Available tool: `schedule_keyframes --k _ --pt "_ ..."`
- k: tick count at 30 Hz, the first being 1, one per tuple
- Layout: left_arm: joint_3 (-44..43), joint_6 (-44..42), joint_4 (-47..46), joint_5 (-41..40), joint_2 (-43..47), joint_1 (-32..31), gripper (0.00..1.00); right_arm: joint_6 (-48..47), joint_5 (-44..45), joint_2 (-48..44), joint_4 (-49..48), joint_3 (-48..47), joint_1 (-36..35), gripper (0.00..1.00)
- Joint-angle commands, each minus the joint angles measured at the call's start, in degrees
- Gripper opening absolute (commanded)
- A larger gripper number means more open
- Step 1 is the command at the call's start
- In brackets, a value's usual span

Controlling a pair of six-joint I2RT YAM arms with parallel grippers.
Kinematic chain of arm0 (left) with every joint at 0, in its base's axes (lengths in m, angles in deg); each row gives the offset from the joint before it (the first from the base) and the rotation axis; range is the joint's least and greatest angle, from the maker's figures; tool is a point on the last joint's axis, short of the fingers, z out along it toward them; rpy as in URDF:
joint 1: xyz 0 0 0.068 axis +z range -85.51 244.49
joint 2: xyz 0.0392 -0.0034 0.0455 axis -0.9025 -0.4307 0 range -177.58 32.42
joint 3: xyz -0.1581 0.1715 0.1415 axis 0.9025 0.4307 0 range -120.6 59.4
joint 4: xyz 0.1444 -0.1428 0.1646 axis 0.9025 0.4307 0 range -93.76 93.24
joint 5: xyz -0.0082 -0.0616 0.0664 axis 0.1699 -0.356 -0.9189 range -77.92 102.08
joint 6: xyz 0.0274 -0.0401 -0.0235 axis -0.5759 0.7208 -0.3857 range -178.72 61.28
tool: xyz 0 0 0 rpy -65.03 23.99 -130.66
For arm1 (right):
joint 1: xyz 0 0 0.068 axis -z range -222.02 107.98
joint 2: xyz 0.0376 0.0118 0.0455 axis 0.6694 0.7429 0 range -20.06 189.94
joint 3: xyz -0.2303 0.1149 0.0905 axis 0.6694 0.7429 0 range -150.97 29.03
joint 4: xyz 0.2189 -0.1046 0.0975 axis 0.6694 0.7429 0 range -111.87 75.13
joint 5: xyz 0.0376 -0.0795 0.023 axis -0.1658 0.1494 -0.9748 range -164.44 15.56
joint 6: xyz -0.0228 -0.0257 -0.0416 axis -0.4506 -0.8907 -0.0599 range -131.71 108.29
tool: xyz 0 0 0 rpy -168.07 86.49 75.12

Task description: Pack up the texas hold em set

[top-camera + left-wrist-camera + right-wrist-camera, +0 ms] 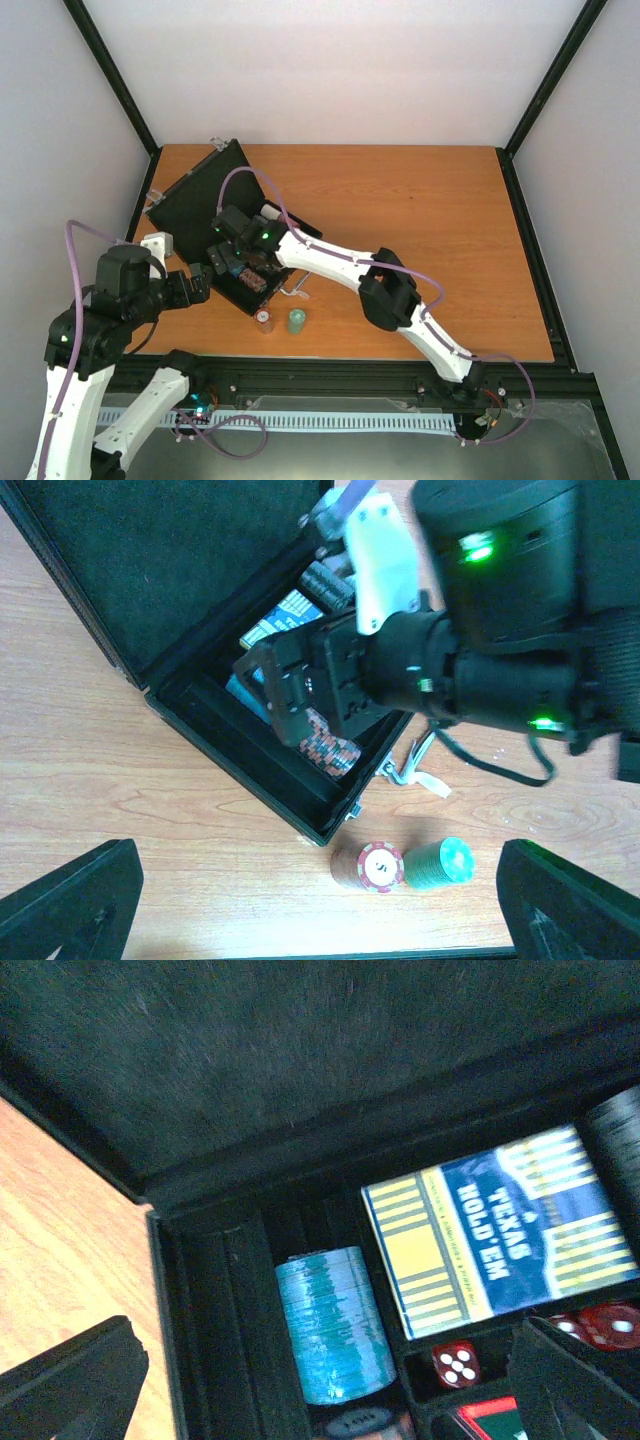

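Next, my right gripper grabs the red chip stack by its top end, leaving its bottom end free for the tray.
The black case lies open at the table's left, lid tipped back. My right gripper hangs over its tray, jaws wide open and empty. In the right wrist view a blue chip stack lies in a slot between the fingers, untouched, next to a Texas Hold'em card deck and red dice. A red-and-black chip stack lies in the tray too. A red chip stack and a green chip stack stand on the table before the case. My left gripper is open, well away from them, up to their left.
The case's silver handle with a white tag points toward the two loose stacks. The table's front edge runs just in front of them. The right arm crosses the table's middle diagonally.
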Motion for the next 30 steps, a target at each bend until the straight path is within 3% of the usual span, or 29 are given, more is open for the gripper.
schedule_keyframes --k 1,11,18,30 --pt "-0.4 0.2 -1.2 0.4 0.0 -0.3 1.00 -3.3 5.1 -7.3 3.4 1.6 -1.0 1.00" --pt "-1.5 1.3 -2.4 0.4 -1.9 -0.3 1.00 -13.0 2.7 -16.2 18.5 14.9 -4.7 1.00" --pt "-1.0 1.2 -3.3 0.8 -2.3 -0.3 1.00 -11.1 -2.8 -25.1 16.5 29.5 -8.1 0.97" --pt "-1.0 0.8 -2.2 1.0 -1.6 -0.3 1.00 -11.6 -5.7 -19.4 17.1 23.5 -8.7 0.96"
